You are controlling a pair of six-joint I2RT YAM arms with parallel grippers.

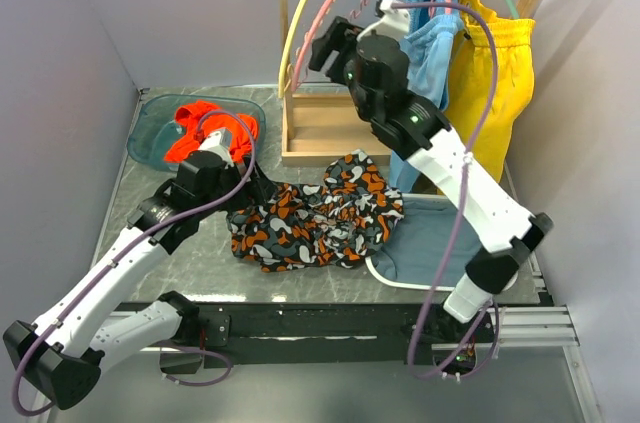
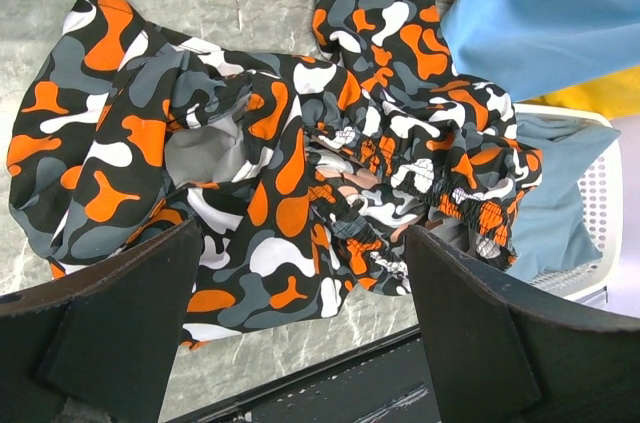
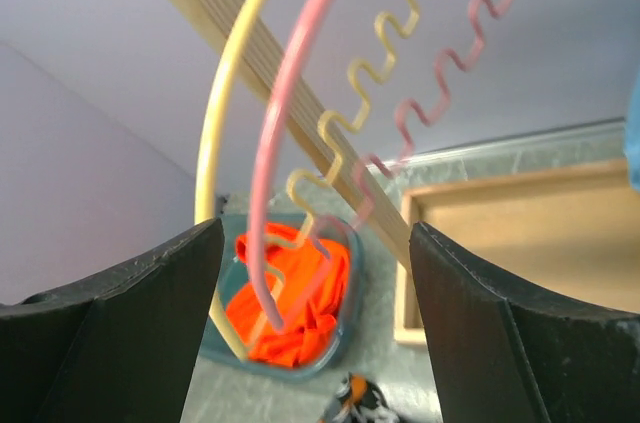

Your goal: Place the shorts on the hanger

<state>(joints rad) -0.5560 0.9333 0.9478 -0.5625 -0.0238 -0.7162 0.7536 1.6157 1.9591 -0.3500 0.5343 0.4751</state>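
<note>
The right gripper grabs the pink hanger's arch (image 3: 275,163) toward its near end next, which leaves the hanger's far end free for the left gripper to take.
The camouflage shorts (image 1: 315,211) lie crumpled on the table in orange, black, grey and white; they fill the left wrist view (image 2: 290,143). My left gripper (image 1: 250,181) is open at their left edge, low over the table, holding nothing. The pink hanger (image 1: 325,18) hangs on the wooden rack beside a yellow hanger (image 1: 298,18). My right gripper (image 1: 328,43) is raised at the rack and open, its jaws on either side of the pink hanger's arch (image 3: 275,163) without closing on it.
The wooden rack (image 1: 330,128) stands at the back with light-blue shorts (image 1: 430,43) and yellow shorts (image 1: 495,63) hanging on it. A teal bin (image 1: 150,128) with an orange-red garment (image 1: 200,128) is back left. A white tray (image 1: 385,268) with grey-blue cloth lies right of the shorts.
</note>
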